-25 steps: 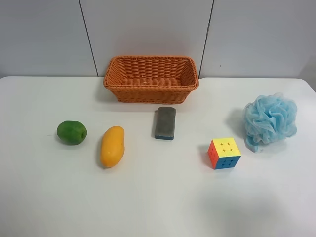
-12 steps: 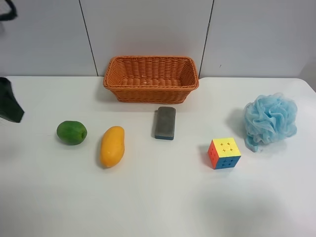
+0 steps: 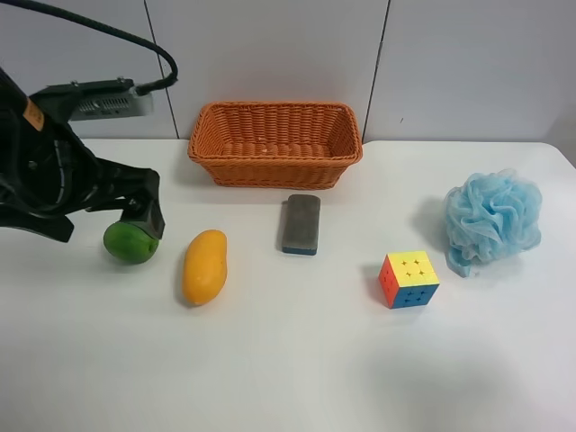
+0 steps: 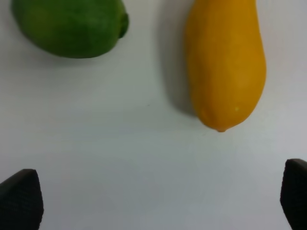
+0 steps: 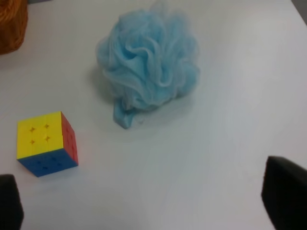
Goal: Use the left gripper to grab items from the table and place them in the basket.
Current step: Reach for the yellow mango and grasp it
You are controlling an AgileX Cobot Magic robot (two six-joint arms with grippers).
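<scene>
My left gripper grips the mango by its plump middle [image 3: 205, 265] next, to get it into the basket [image 3: 270, 171].
My left gripper [image 3: 99, 223], black with a grey module and cable on top, hovers open over the table's [image 3: 288, 360] left side. One finger partly covers the round green fruit [image 3: 127, 247]. In the left wrist view the gripper [image 4: 153, 199] is open, with the green fruit [image 4: 69, 26] and the yellow-orange mango [image 4: 225, 62] ahead of it. The mango [image 3: 205, 266] lies right of the fruit. The grey block with a blue base [image 3: 301, 224] sits before the wicker basket [image 3: 270, 171]. The puzzle cube [image 3: 409, 279] and blue bath puff [image 3: 493, 219] lie at the right. My right gripper [image 5: 148, 201] is open.
In the right wrist view the cube [image 5: 45, 143] and the puff [image 5: 148, 62] lie ahead of the open fingers [image 5: 285, 191], and a corner of the basket [image 5: 12, 24] shows. A grey panelled wall stands behind the table. The basket holds nothing that I can see.
The left arm has come in from the exterior high view's left edge and now hangs over the green fruit. No item has moved.
</scene>
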